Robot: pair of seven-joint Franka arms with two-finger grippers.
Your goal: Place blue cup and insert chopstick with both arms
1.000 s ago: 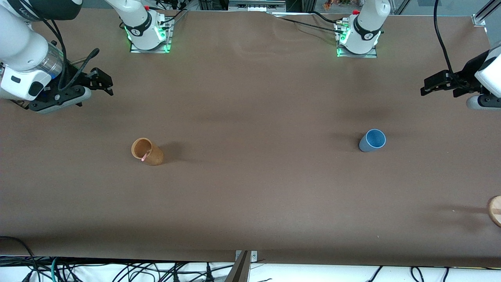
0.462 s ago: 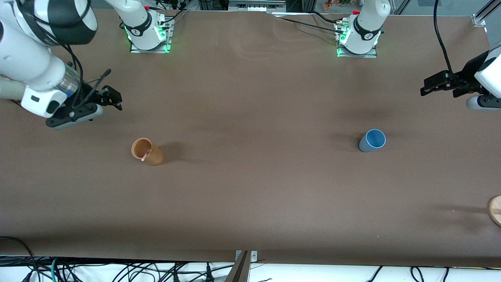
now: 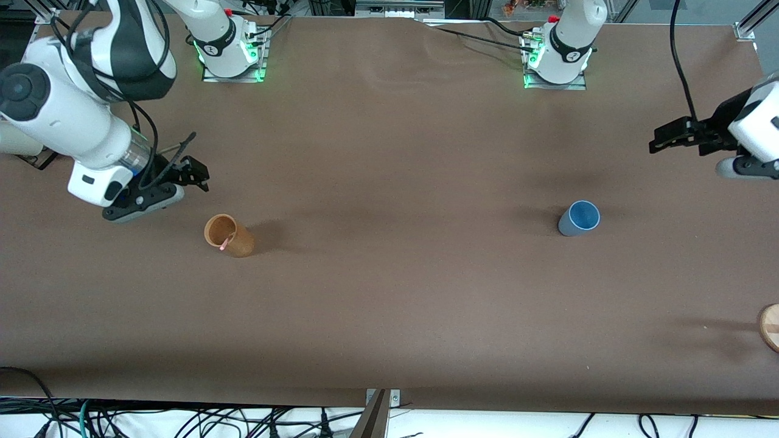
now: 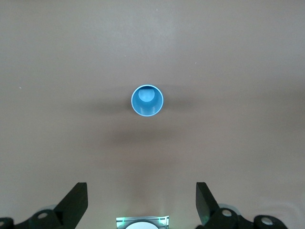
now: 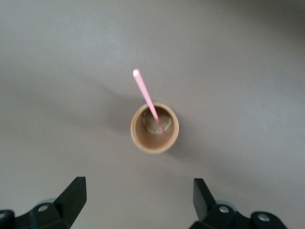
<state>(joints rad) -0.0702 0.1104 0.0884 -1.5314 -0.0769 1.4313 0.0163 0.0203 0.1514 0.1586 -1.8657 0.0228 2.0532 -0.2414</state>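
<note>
Next, my right gripper takes the pink chopstick by its upper end above the orange-brown cup's rim [image 3: 224, 245], as that cup's side closes around the chopstick's lower part.
The blue cup [image 3: 579, 218] stands upright on the brown table toward the left arm's end; it also shows in the left wrist view [image 4: 147, 100]. The pink chopstick [image 3: 226, 242] leans inside an orange-brown cup [image 3: 229, 235] toward the right arm's end; the right wrist view shows the chopstick [image 5: 147, 98] in that cup [image 5: 155, 128]. My left gripper [image 3: 662, 138] is open and empty in the air above the table near its end, apart from the blue cup. My right gripper [image 3: 198, 175] is open and empty in the air close to the orange-brown cup.
A round wooden object [image 3: 770, 326] lies at the table's edge at the left arm's end, nearer to the front camera. The two arm bases [image 3: 228, 45] stand along the table's edge farthest from the front camera. Cables hang along the edge nearest to it.
My right arm has swung in toward the orange-brown cup, its gripper lower in the front view. My left gripper has shifted slightly. The cups and chopstick have not moved.
</note>
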